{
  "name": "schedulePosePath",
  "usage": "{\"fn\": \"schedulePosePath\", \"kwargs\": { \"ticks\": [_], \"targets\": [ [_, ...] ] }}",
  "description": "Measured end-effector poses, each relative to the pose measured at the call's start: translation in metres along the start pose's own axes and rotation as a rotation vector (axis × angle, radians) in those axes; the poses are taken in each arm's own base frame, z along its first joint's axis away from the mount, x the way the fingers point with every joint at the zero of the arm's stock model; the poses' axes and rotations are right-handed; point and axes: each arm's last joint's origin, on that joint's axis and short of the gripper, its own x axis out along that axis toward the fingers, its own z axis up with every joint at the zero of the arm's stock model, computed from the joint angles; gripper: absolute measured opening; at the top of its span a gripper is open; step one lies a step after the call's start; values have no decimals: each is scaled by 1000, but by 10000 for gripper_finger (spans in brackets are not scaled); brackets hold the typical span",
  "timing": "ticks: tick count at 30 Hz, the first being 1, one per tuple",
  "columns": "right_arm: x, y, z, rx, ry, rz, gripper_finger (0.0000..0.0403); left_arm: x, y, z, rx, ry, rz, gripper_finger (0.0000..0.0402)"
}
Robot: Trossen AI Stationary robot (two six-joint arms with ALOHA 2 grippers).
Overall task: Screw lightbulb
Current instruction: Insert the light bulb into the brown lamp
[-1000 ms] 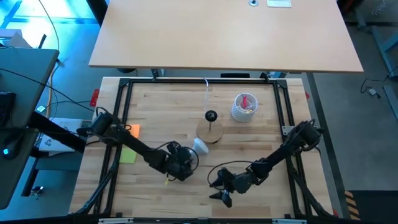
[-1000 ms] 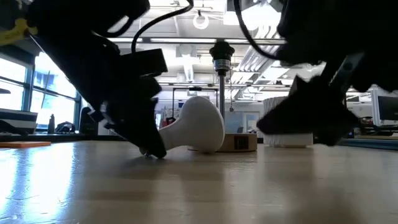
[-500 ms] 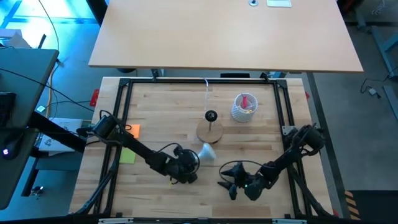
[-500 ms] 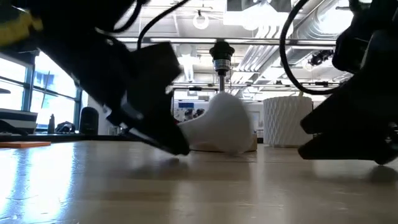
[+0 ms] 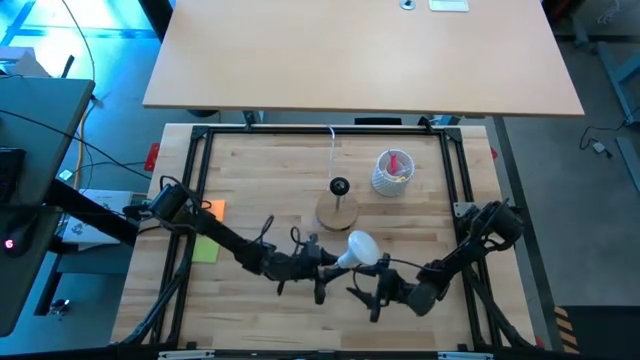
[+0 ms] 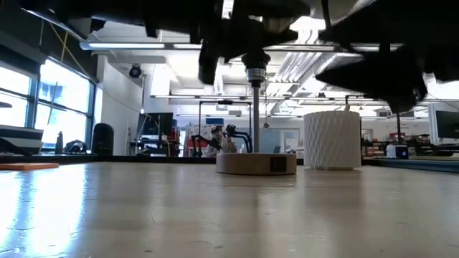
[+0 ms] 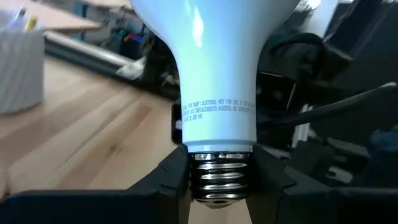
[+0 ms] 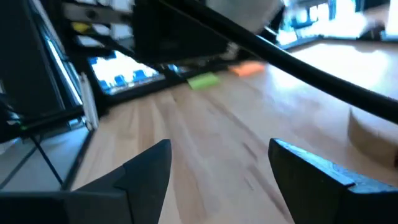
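My right gripper grips the lightbulb by its tapering lower part (image 5: pixel 346 260) next, to screw the lightbulb into the lamp's black socket (image 5: pixel 339 186).
The white lightbulb (image 5: pixel 360 248) hangs above the table's near middle, with my left gripper (image 5: pixel 328 262) shut on its neck. In the left wrist view the lightbulb (image 7: pixel 214 68) stands out ahead of the fingers, globe end away from them. My right gripper (image 5: pixel 375 290) stands open just to the near side of the bulb, with nothing between its fingers (image 8: pixel 155 165). The round wooden disc (image 5: pixel 338 212) with its black-topped stem (image 5: pixel 339 186) rests on the table beyond the bulb. My left gripper pinches the bulb's silvery screw neck (image 7: pixel 219 177) between its two fingers, one finger (image 7: pixel 171 180) on each side of the thread. The fingers point level, from the table's left, in line with the bulb. The bulb is lifted clear of the table, globe pointing right and slightly far.
A white latticed cup (image 5: pixel 392 172) holding pink items stands right of the wooden disc, also seen as the cup (image 6: pixel 331 140) in the low view. Orange and green notes (image 5: pixel 208 230) lie at the left. A black frame (image 5: pixel 200 150) edges the wooden table.
My left gripper has taken hold of the bulb's neck, risen and tipped from pointing down to level, moving toward the table's right. The bulb, which lay on the table, is now lifted clear. My right gripper has turned and shifted slightly right.
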Motion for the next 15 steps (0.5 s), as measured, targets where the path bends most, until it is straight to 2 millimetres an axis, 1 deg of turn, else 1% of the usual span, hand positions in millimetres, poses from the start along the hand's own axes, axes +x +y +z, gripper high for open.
{"fn": "schedulePosePath", "kwargs": {
  "ticks": [4, 7, 10, 12, 15],
  "targets": [
    [-3, 5, 14, -61, -81, 17, 266, 0, -4, 4, -1, -16, -76, 96],
    [-8, 8, 22, -97, -114, 1, 266, 0, -4, 3, -1, -12, -83, 96],
    [-11, 8, 30, -85, -128, -26, 266, 0, -4, 4, -2, -13, -83, 96],
    [-9, 6, 34, -70, -131, 4, 266, 0, -3, 4, -5, -15, -93, 96],
    [0, 4, 39, -58, -138, 98, 266, 1, -2, 5, -6, -11, -108, 96]
  ]
}}
